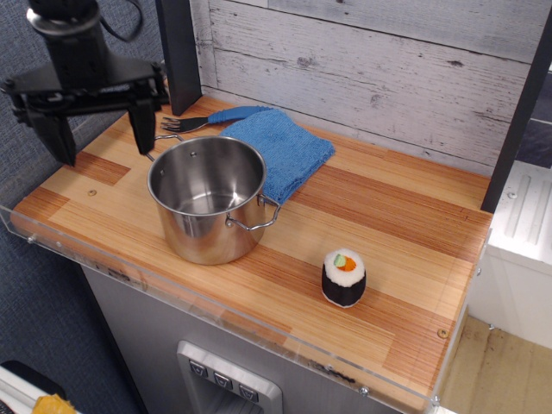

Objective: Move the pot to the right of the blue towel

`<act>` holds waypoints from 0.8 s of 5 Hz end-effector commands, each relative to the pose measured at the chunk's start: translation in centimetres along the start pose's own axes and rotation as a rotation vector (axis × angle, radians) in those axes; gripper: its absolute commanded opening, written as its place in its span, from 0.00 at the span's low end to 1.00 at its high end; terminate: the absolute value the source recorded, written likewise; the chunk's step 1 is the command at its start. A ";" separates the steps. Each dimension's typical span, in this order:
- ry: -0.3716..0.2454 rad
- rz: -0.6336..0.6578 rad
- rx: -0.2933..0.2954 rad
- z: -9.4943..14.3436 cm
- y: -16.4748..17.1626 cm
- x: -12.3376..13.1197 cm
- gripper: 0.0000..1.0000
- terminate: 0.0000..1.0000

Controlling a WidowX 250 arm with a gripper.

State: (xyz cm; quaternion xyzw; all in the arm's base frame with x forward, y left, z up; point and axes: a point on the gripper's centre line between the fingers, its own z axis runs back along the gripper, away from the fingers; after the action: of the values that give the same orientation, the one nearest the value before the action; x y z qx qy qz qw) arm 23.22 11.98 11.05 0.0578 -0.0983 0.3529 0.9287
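I should next use my gripper to grab the steel pot by its rim, so that I can set it down beside the blue towel.
The shiny steel pot stands upright and empty on the wooden counter, left of centre. Its right rim overlaps the front-left edge of the folded blue towel, which lies behind and to the right of it. My black gripper hangs above the counter's left end, just left of the pot's left loop handle. Its two fingers are spread wide apart and hold nothing. The right finger stands close to the pot's left handle.
A blue-handled fork lies behind the pot against the towel. A toy sushi roll stands at the front right. A dark post rises at the back left. A clear plastic lip edges the counter front.
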 end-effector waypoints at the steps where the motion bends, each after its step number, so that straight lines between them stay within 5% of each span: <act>1: -0.002 0.019 0.022 -1.9 -0.7 0.0 1.00 0.00; 4: 0.023 0.044 0.044 -6.1 -1.8 1.9 1.00 0.00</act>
State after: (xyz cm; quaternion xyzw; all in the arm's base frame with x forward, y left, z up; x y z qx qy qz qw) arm 26.20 12.57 4.51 0.0716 -0.0614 0.3769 0.9214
